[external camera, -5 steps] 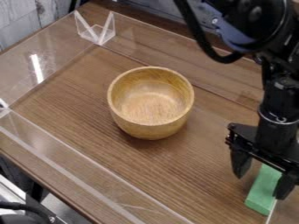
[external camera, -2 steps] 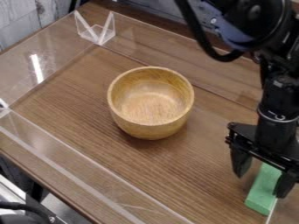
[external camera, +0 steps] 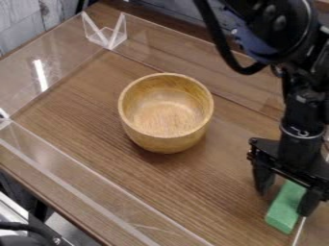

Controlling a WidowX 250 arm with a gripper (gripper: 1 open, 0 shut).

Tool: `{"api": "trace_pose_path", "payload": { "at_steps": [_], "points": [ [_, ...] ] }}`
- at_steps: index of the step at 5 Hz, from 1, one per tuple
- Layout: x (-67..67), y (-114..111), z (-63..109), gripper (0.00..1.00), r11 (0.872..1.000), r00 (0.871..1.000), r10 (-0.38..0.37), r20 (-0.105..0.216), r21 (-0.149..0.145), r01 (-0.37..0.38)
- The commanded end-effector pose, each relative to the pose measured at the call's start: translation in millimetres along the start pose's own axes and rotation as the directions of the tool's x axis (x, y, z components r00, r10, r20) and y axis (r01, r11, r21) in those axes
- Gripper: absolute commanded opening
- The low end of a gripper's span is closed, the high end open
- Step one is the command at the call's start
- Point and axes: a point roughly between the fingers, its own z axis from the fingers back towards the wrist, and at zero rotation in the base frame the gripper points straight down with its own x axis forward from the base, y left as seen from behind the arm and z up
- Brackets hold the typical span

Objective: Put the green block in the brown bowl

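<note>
I need to grab the green block by one of its short ends with my gripper next, to put the block in the brown bowl.
The green block lies flat on the wooden table near the lower right corner. Directly over its upper end hangs my black gripper, pointing straight down, its fingers spread open on either side of the block and hiding part of it. Whether the fingers touch the block I cannot tell. The brown bowl, round, thick-walled and empty, stands in the middle of the table, well to the left of the gripper.
A clear plastic wall runs along the table's left and near edges. A small clear stand sits at the back left. The dark arm reaches in from the upper right.
The gripper has sunk slightly over the green block. The bowl lies where it was, but the block has shifted slightly to the left.
</note>
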Motion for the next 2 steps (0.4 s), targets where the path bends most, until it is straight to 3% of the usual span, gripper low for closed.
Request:
{"api": "trace_pose_path", "payload": {
  "at_steps": [1, 2],
  "points": [
    [4.3, -2.9, 5.2, 1.0, 1.0, 0.999, 0.003, 0.034, -0.015, -0.003],
    [3.5, -2.1, 2.8, 0.0, 1.0, 0.999, 0.011, 0.032, -0.017, -0.01]
  ]
}}
